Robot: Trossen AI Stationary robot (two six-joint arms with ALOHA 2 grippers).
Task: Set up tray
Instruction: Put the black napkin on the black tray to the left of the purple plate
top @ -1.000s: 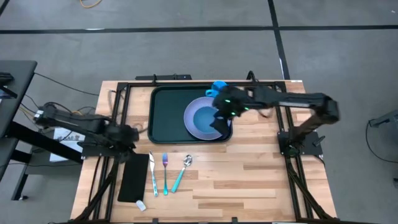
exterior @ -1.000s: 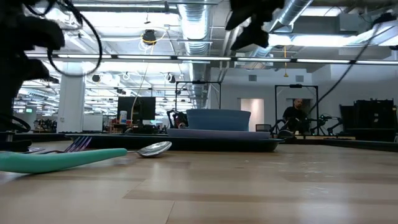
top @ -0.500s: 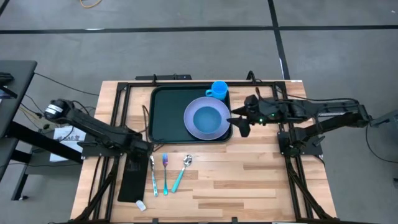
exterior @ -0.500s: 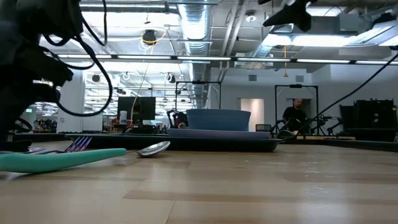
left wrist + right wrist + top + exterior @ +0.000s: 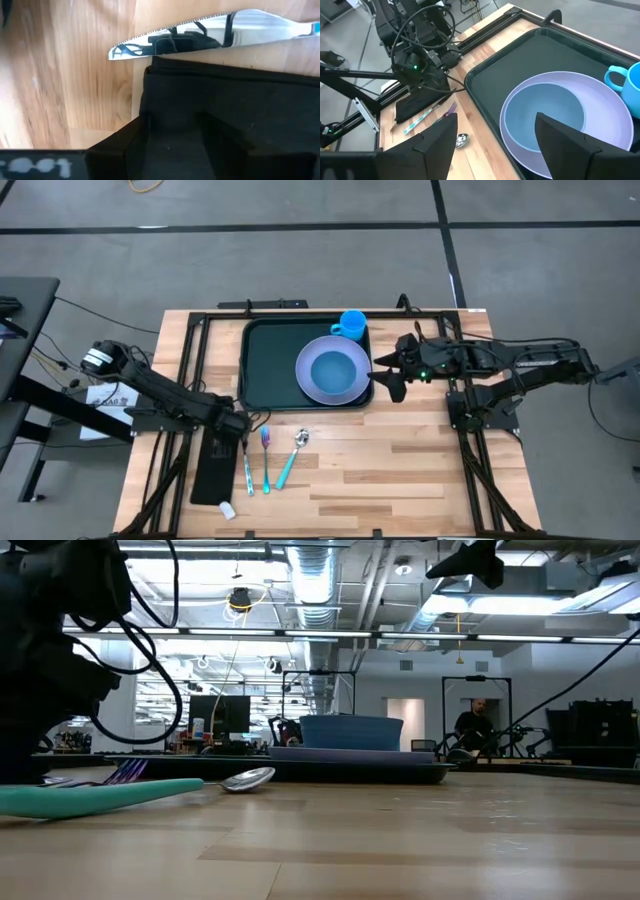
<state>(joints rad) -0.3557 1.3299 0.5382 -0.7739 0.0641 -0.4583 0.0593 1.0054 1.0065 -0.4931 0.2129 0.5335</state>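
Both fingers of my left gripper meet the cloth's far end (image 5: 175, 100) beside the knife blade (image 5: 200, 35), so it is time to close now. Closing now would catch the black napkin.
The dark green tray (image 5: 270, 365) lies at the table's far middle. On its right half sits a lavender plate (image 5: 350, 392) holding a blue bowl (image 5: 333, 368), with a blue cup (image 5: 352, 325) at the tray's far right corner. My right gripper (image 5: 385, 378) is open and hovers just right of the tray; its wrist view looks over the bowl (image 5: 545, 120). My left gripper (image 5: 238, 423) is open, low over the far end of the black napkin (image 5: 213, 470), beside the knife (image 5: 247, 465). The fork (image 5: 266, 458) and the teal-handled spoon (image 5: 292, 455) lie right of the knife. My left gripper (image 5: 172, 122) comes down from above with its open fingers (image 5: 125, 145) over the napkin's far end (image 5: 175, 85), near the corner next to the knife blade (image 5: 200, 35). Whether the fingertips touch the cloth cannot be told.
The napkin, knife, fork and spoon lie flat on the bare wood in front of the tray's left part. Open tabletop stretches across the near right half (image 5: 400, 470). A black frame (image 5: 200, 340) borders the table's far and side edges. A person stands far off in the room (image 5: 478, 725).
My right gripper has drawn back from above the plate toward the table's right edge, rising clear of the tray, and has hardly moved in the last half second. My left gripper has travelled toward the near edge and rightward, down onto the napkin's far end beside the knife.
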